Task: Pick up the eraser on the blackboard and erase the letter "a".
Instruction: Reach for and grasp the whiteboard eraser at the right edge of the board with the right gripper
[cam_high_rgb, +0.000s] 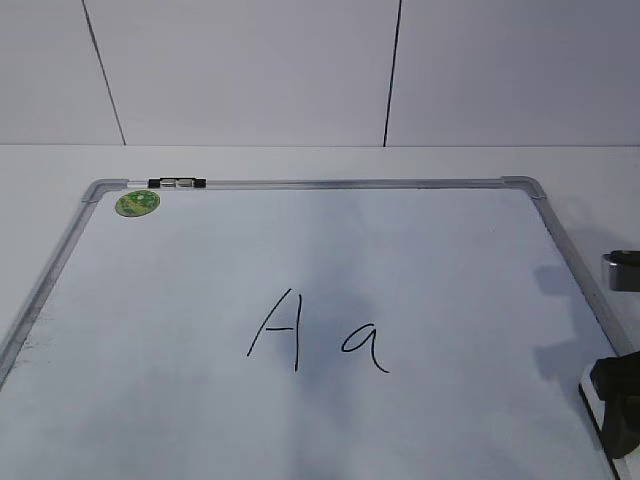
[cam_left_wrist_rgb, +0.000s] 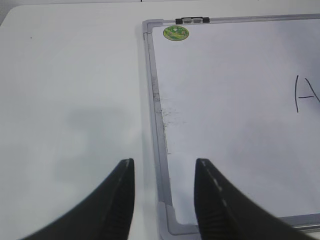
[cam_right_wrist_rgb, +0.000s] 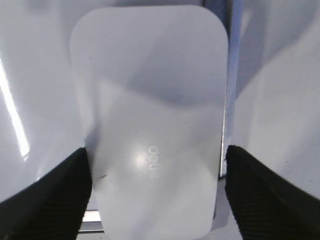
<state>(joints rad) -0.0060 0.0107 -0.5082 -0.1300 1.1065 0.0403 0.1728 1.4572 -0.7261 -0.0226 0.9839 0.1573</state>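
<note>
The eraser is narrow across its body (cam_right_wrist_rgb: 157, 120), so the robot's right gripper should grab it by its long straight sides next. Then it can erase the "a".
The whiteboard (cam_high_rgb: 200, 280) lies flat on the table, with the small letter "a" (cam_high_rgb: 365, 347) written near its middle. The white eraser (cam_right_wrist_rgb: 150, 125) lies at the board's right edge, beside the metal frame (cam_right_wrist_rgb: 231, 100); only its edge shows in the exterior view (cam_high_rgb: 588, 388). My right gripper (cam_right_wrist_rgb: 156, 150) is open and straddles the eraser: the left finger is at its side, and a narrow gap shows by the right finger. It shows at the lower right of the exterior view (cam_high_rgb: 620, 405). My left gripper (cam_left_wrist_rgb: 164, 162) is open and empty over the board's near left corner.
A capital "A" (cam_high_rgb: 280, 330) stands left of the "a". A green sticker (cam_high_rgb: 137, 203) and a clip (cam_high_rgb: 177, 183) sit at the board's far left corner. A grey and black part (cam_high_rgb: 622, 270) juts in at the right edge.
</note>
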